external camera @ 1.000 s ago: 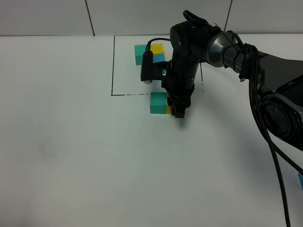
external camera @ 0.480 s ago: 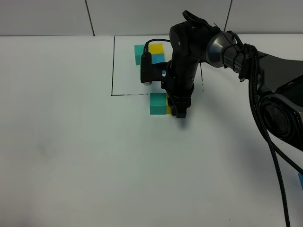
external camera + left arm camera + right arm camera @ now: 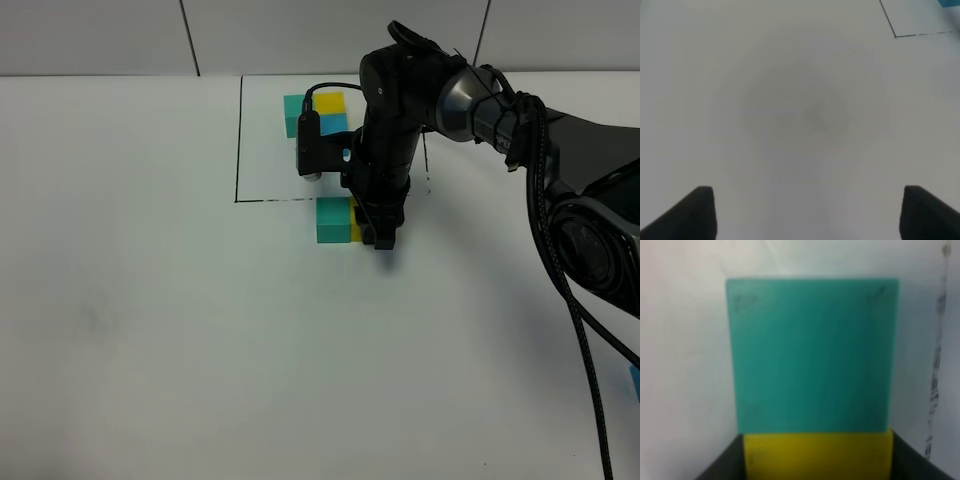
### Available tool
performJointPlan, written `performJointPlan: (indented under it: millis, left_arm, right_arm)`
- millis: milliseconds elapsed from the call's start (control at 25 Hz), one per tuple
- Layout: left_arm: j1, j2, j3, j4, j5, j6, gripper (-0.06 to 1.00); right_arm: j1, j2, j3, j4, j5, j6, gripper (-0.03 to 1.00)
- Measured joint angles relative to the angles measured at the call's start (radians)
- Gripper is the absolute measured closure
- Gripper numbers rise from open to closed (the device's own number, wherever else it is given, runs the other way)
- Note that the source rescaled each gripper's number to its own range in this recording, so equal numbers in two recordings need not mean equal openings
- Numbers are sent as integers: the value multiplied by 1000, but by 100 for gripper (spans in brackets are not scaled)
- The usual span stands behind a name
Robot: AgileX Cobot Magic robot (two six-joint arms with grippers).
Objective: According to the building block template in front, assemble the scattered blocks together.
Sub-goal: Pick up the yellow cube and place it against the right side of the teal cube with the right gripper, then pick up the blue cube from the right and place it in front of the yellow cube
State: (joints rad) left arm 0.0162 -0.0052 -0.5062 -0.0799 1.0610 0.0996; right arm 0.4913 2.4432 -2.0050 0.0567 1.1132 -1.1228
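The yellow cube's lower edge sits on the tabletop, level with the teal-green cube's base. My right gripper opens now.
The building block template, teal-green, yellow and blue cubes, sits at the back inside the black drawn frame. Just in front of the frame a loose teal-green cube rests on the table. A loose yellow cube touches its right side. My right gripper points down and is shut on the yellow cube. In the right wrist view the yellow cube sits between the dark fingers, flush against the teal-green cube. My left gripper is open over bare table.
A sliver of something blue shows at the right edge of the table. The right arm and its cable stretch in from the right. The frame's corner shows far off in the left wrist view.
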Motion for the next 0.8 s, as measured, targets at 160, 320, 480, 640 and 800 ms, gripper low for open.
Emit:
performJointPlan:
  millis: [160, 320, 480, 640, 800]
  left_arm:
    - [0, 0, 0, 0, 0, 0, 23]
    - [0, 0, 0, 0, 0, 0, 23]
    - [0, 0, 0, 0, 0, 0, 23]
    - [0, 0, 0, 0, 0, 1, 23]
    - [0, 0, 0, 0, 0, 1, 23]
  right_arm:
    - [-3, 0, 0, 4, -3, -2, 90]
    - [-6, -9, 5, 6, -7, 2, 48]
    - [-32, -62, 5, 5, -5, 165, 17]
    - [-99, -132, 30, 5, 28, 422, 12]
    - [-173, -256, 227, 9, 31, 657, 11]
